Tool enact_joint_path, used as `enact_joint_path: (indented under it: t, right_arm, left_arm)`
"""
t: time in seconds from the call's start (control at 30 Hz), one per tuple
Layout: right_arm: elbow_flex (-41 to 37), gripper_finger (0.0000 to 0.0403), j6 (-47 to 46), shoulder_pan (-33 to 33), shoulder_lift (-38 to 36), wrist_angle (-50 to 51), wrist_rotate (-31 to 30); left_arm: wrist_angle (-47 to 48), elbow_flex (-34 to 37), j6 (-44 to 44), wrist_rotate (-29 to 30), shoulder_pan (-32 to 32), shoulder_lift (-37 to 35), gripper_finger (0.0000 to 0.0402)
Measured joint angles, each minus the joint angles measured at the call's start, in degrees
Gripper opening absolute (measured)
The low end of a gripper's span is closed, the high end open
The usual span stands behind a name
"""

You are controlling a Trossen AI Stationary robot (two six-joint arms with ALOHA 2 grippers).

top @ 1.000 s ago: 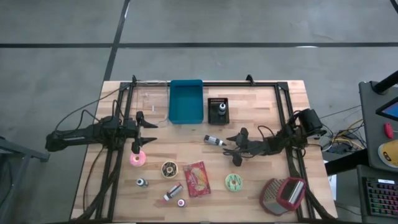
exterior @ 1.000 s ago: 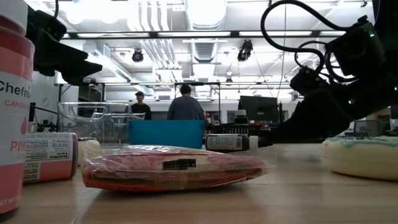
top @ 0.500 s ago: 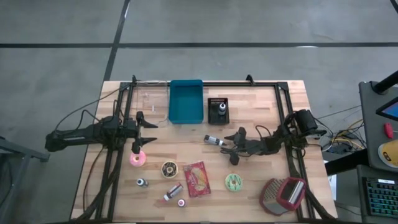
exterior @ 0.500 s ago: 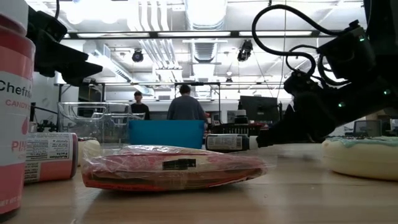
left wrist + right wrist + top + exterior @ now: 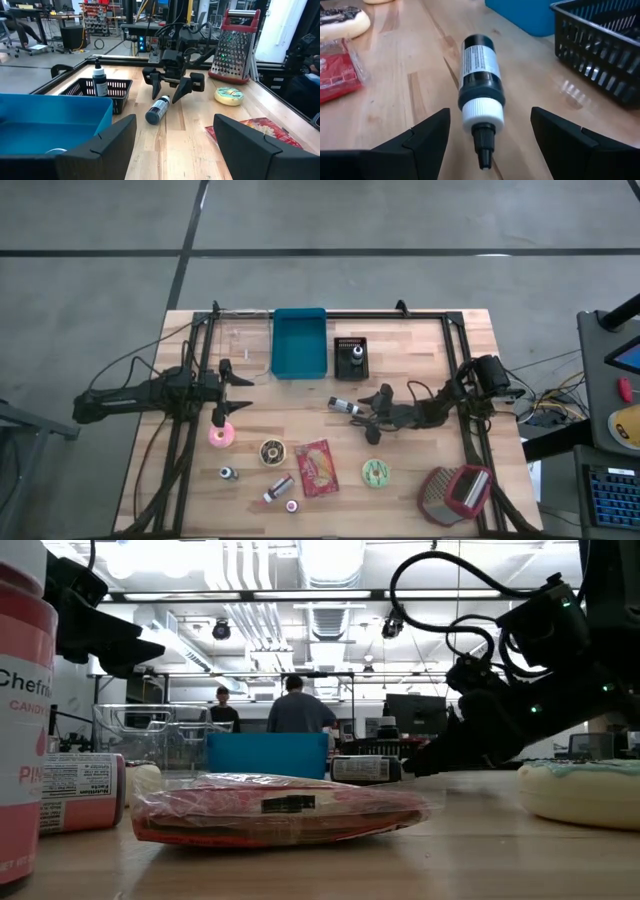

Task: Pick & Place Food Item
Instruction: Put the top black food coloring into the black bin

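My right gripper's fingers are on either side of the bottle's white cap (image 5: 483,113), with the nozzle (image 5: 484,142) in the gap between them. The gripper will close now. Closing now would hold the dark bottle.
A small dark bottle (image 5: 479,80) with a white label and white nozzle cap lies on its side on the wooden table (image 5: 420,345), also seen from above as the bottle (image 5: 345,405). My right gripper (image 5: 485,145) is open just behind the bottle's nozzle end, low over the table, one finger on either side of the nozzle tip and touching nothing. From the left wrist view, the right gripper (image 5: 171,94) stands right behind the bottle (image 5: 159,110). My left gripper (image 5: 243,392) waits open at the table's left.
Behind the bottle stand a blue bin (image 5: 300,343) and a black basket (image 5: 351,357) holding another bottle. Toward the near edge lie a pink donut (image 5: 220,435), a chocolate donut (image 5: 271,451), a red packet (image 5: 318,468), a green donut (image 5: 376,472) and a grater (image 5: 455,493).
My right gripper has crept a little toward the table's left, closer to the lying bottle, staying low. The bottle has not moved.
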State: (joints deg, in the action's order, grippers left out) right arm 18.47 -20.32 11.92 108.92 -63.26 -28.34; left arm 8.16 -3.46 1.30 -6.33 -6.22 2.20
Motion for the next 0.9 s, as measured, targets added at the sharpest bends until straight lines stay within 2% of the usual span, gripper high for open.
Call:
enact_joint_path:
  t: [0.47, 0.9]
  right_arm:
    - [0.55, 0.0244, 0.87, -0.22, 0.00, 0.54, 0.88]
    - [0.55, 0.0180, 1.07, -0.22, -0.02, 0.93, 1.42]
  left_arm:
    - [0.00, 0.00, 0.02, 0.00, 0.00, 0.00, 0.0273]
    - [0.00, 0.00, 0.00, 0.00, -0.01, 0.00, 0.0273]
